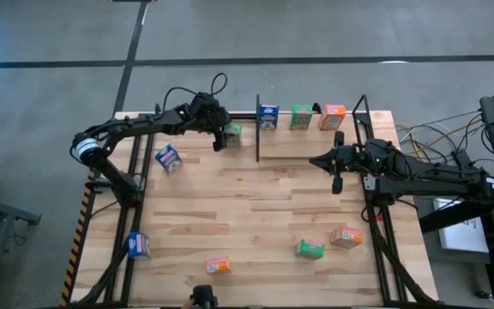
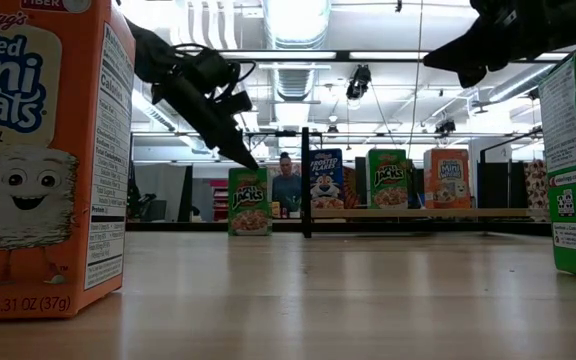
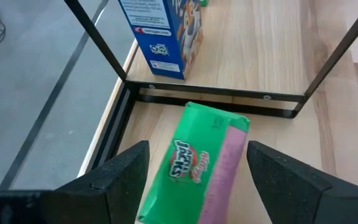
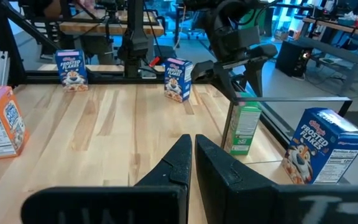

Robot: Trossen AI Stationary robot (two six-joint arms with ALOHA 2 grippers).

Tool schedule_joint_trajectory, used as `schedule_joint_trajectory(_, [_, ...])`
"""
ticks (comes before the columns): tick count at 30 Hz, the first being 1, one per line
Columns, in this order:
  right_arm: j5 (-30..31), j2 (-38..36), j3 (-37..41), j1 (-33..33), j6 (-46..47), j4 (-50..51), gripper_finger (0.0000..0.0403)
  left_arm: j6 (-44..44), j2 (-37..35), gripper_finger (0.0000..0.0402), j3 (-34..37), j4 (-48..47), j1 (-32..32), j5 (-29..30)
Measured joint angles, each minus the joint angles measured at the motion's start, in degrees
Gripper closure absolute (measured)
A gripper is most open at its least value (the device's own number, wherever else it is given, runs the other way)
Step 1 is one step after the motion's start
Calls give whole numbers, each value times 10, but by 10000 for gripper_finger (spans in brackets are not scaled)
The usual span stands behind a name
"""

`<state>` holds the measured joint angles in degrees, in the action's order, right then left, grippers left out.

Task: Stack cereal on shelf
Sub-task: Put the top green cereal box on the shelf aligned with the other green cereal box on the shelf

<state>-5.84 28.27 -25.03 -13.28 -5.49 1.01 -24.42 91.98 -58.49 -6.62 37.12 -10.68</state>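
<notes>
My left gripper grabs the green cereal box by its top end [image 1: 233, 129] next, to stack cereal on the shelf [image 1: 316, 127].
A green cereal box [image 3: 199, 163] stands upright on the wood just left of the shelf's black upright [image 1: 258, 129]. My left gripper [image 1: 222, 136] hangs over it, open. One finger [image 3: 126, 171] is on each side of the box's top, and I see no touch. On the shelf [image 1: 316, 127] beyond the upright stand a blue box [image 1: 268, 116], a green box [image 1: 301, 117] and an orange box [image 1: 334, 117]. My right gripper [image 4: 192, 163] is shut on nothing and hovers level above the table near the shelf's right end.
Loose cereal boxes lie about the table: a blue one [image 1: 168, 157] at the left, another blue one [image 1: 138, 245] and an orange one [image 1: 218, 266] near the front, and a green one [image 1: 310, 249] and an orange one [image 1: 346, 237] at the front right. The table's middle is bare wood.
</notes>
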Motion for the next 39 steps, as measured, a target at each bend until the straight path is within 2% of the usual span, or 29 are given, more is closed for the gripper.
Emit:
schedule_joint_trajectory(8, [0, 0, -7, 0, -6, 0, 390, -8, -1, 110, 0, 13, 8, 6])
schedule_joint_trajectory(15, [0, 0, -7, 0, -17, -9, 390, -21, -1, 102, 2, 1, 9, -28])
schedule_joint_trajectory(29, [0, 0, -8, 0, -20, -11, 390, -30, 46, 140, 3, 6, 11, -35])
schedule_joint_trajectory(39, [0, 0, -8, 0, -20, -13, 390, -30, 45, 193, 3, 1, 7, -35])
